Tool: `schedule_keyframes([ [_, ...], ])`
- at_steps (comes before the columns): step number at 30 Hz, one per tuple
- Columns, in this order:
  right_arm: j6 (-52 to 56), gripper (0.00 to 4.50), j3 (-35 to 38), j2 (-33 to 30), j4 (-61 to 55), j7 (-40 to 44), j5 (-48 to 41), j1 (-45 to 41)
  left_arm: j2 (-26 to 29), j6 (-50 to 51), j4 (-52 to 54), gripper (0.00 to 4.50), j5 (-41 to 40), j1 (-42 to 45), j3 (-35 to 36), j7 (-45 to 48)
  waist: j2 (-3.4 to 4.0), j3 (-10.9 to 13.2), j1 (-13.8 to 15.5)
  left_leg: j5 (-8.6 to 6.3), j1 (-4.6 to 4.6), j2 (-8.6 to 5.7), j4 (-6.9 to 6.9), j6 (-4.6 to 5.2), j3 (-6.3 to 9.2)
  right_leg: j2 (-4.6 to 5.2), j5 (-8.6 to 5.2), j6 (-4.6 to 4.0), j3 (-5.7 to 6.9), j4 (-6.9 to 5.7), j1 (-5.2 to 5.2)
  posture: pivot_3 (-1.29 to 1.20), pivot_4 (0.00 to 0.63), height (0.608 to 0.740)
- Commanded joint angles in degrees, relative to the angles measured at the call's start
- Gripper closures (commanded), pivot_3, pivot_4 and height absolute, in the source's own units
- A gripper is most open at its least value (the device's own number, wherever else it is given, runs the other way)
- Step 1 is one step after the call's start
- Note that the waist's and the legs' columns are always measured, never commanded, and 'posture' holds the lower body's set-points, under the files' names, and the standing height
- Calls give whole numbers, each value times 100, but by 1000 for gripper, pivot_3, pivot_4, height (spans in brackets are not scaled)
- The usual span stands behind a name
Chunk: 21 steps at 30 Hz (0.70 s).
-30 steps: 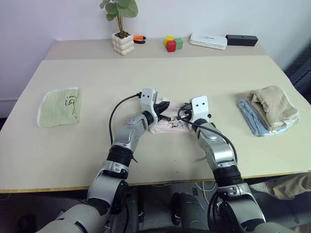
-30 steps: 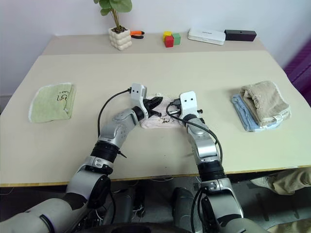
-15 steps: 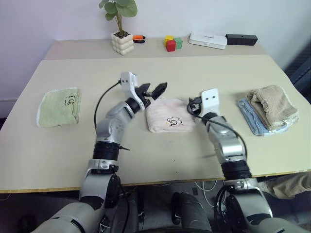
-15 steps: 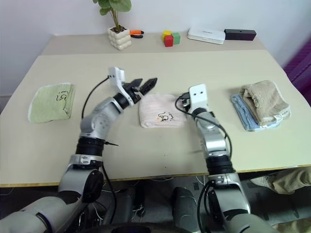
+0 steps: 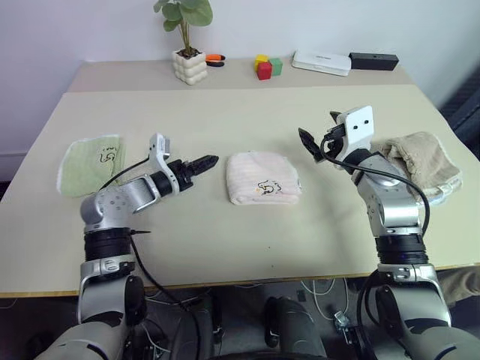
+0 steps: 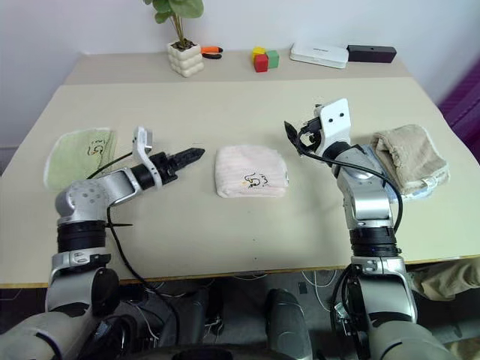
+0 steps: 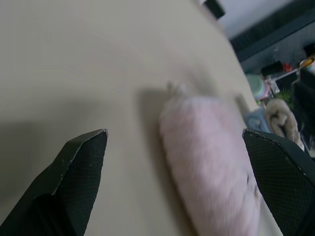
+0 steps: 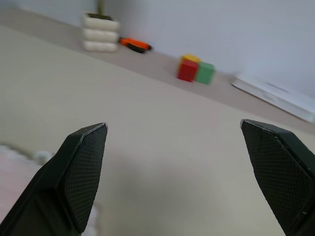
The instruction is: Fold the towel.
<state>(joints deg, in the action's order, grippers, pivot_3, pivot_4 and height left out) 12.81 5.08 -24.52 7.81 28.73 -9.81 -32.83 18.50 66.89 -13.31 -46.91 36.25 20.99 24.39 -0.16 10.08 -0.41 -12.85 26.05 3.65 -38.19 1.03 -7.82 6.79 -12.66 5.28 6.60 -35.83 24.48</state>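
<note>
The pink towel's broad bottom lies flat on the tabletop, so I need to grab the pink towel by its thick, rounded folded edge with my left gripper next.
The pale pink towel lies folded into a small pad at the middle of the table, its dark cartoon print facing up near the front edge of the pad. My left gripper hovers just left of it, pointing at it, open and holding nothing. In the left wrist view the towel sits beyond the widely spread fingers. My right gripper is raised to the right of the towel, open and holding nothing. Its wrist view looks over the table between spread fingers.
A light-green cloth lies at the left. A beige towel on a blue cloth lies at the right, behind my right arm. A potted plant, coloured blocks, a white box and a black box line the back.
Both grippers were at the towel at the centre, the left already open, and have moved away. The left arm swung out left, the right one rose and moved right. The towel stays folded.
</note>
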Motion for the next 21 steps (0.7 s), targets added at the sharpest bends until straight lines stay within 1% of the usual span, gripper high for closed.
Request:
schedule_keyframes([
  [1,-23,84,29,-186,-725,865,-638,222,-28,779,182,0,-636,92,282,15,0,0,-12,0,0,0,0,0,1,0,0,0,0,0,0,0,150,740],
  [3,202,84,159,-367,-973,1405,-1086,404,-141,946,269,0,-753,8,299,-31,-1,1,-22,0,0,0,2,-1,2,0,-1,0,0,-1,0,0,150,740],
  [7,364,84,104,-919,-1310,2221,-1382,802,-419,1016,400,0,-719,-128,141,-181,-2,0,-25,0,-2,-3,1,-1,1,0,0,0,-1,-3,0,0,150,740],
  [10,398,84,128,-1102,-1286,2225,-1324,833,-548,890,420,0,-425,-234,-213,-243,-2,1,-24,0,-6,-2,2,0,0,0,-1,-1,-2,-3,-1,0,150,740],
  [13,502,84,188,-1107,-1335,2168,-1413,791,-612,1024,338,0,-376,-234,-341,-308,0,-1,-18,-1,-11,-3,2,0,1,-1,-1,-2,-2,-7,-1,0,150,740],
  [16,663,84,297,-1284,-1680,2521,-1765,992,-777,1173,190,0,-480,-173,-298,-312,-1,-1,4,-4,-16,-3,2,5,2,1,-2,-3,-3,-7,-6,0,150,740],
  [21,875,84,586,-1780,-1887,3142,-2229,1375,-1087,1046,-167,0,-336,-67,-339,-419,-4,-3,135,-15,-18,-6,-3,24,3,4,-1,-2,-3,-2,-14,0,150,740],
])
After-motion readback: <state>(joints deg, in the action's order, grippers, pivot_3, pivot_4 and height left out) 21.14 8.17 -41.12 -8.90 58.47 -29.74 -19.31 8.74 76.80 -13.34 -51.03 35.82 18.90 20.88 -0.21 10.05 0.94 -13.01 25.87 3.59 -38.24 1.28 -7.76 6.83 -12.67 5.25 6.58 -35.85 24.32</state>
